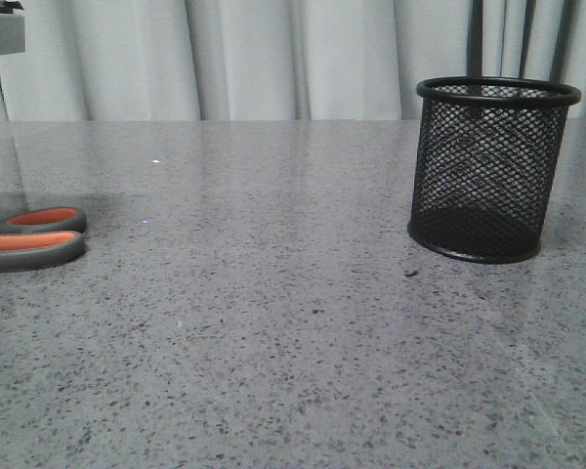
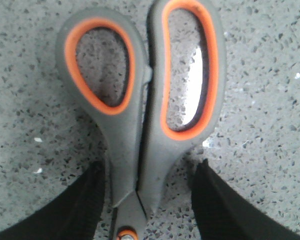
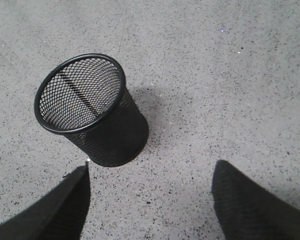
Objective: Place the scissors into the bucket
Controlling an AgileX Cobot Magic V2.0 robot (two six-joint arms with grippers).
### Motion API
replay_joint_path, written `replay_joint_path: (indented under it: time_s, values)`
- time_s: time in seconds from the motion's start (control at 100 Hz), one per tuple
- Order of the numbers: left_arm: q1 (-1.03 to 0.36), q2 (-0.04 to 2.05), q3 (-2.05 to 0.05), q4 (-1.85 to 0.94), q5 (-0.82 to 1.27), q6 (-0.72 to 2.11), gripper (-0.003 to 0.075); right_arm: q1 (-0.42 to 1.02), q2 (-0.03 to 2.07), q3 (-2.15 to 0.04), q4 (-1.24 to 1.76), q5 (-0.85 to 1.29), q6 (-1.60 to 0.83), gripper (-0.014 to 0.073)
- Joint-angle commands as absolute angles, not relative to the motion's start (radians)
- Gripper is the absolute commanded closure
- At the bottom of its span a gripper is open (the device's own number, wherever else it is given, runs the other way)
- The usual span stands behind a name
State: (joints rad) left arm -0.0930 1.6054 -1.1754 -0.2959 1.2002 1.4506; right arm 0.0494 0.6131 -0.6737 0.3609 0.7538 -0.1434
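Note:
My left gripper's fingers stand either side of both grey handles and closing now would catch them, so it is time to close on the scissors (image 1: pixel 29 239).
The scissors (image 1: pixel 29 239) lie flat at the table's far left; only their dark grey, orange-lined handles show in the front view. In the left wrist view the scissors (image 2: pixel 140 115) lie closed on the table. My left gripper (image 2: pixel 150 170) is open and straddles their shanks just above the pivot, with one finger (image 2: pixel 80 210) close beside the handle and the other finger (image 2: pixel 225 205) a little apart. The blades are out of view. The black mesh bucket (image 1: pixel 493 171) stands upright at the right. My right gripper (image 3: pixel 152 167) is open and empty above the table, near the bucket (image 3: pixel 90 115).
The grey speckled tabletop (image 1: pixel 273 322) stretches between the scissors and the bucket. A pale curtain (image 1: pixel 273 59) hangs behind the table. A grey part (image 1: pixel 0 29) shows at the top left of the front view.

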Motion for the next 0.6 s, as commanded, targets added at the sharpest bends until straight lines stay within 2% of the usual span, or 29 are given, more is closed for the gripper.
replay_joint_path:
  time_s: [0.0, 0.17, 0.24, 0.48, 0.59]
  values:
    - [-0.095, 1.576, -1.204, -0.327, 1.201, 1.452, 0.0353, 0.047, 0.622, -0.708, 0.373, 0.698, -0.155, 0.0130]
    - [-0.095, 1.576, -1.204, -0.327, 1.201, 1.452, 0.0377, 0.047, 0.622, -0.708, 0.373, 0.698, -0.155, 0.0130]
    - [-0.095, 1.576, -1.204, -0.329, 1.206, 1.450, 0.0440, 0.047, 0.622, -0.708, 0.373, 0.698, -0.155, 0.0130]
    - [-0.095, 1.576, -1.204, -0.364, 1.216, 1.442, 0.0733, 0.047, 0.622, -0.708, 0.373, 0.698, -0.155, 0.0130]
    - [-0.095, 1.574, -1.205, -0.363, 1.228, 1.411, 0.0741, 0.047, 0.622, -0.708, 0.373, 0.698, -0.155, 0.0130]
